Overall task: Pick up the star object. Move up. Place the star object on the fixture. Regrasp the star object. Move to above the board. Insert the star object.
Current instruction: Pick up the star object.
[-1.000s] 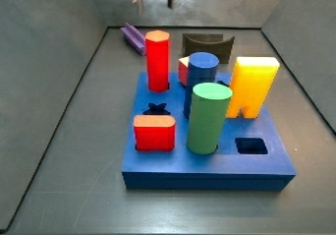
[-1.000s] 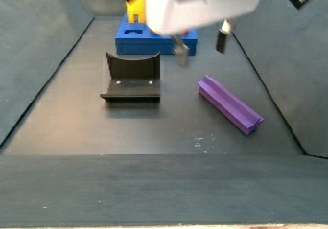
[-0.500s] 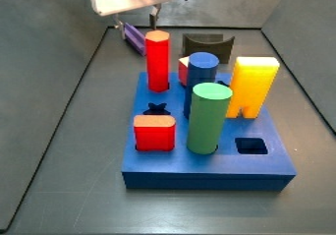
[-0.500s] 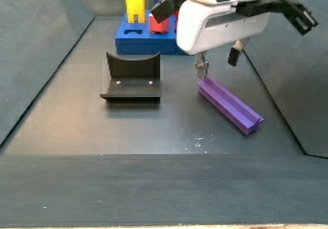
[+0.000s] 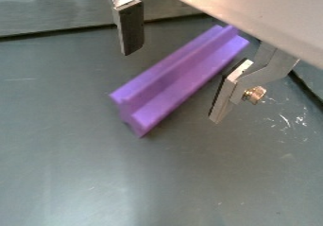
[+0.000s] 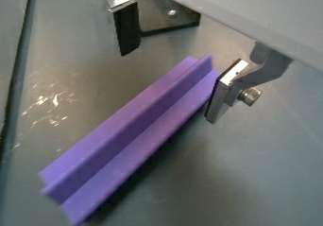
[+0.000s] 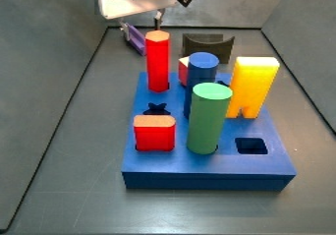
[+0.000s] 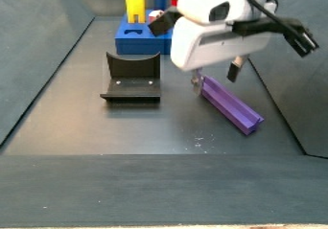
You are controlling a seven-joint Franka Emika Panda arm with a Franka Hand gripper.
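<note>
My gripper grabs the star object by its long sides next, which leaves the star object's star-shaped end free for the fixture.
The star object, a long purple prism, lies flat on the dark floor; it shows in both wrist views. In a side view it is partly hidden behind the red peg. My gripper is low over its far end and open. One finger stands on each side of the prism, and neither grips it. The fixture stands beside it, also seen behind the board. The blue board lies further off.
The board carries a red hexagonal peg, a blue cylinder, a green cylinder, a yellow block and a red block. Sloped grey walls close in the floor.
My gripper has come down from high above to the star object, and its open fingers now straddle the prism's far end. The prism has not moved.
</note>
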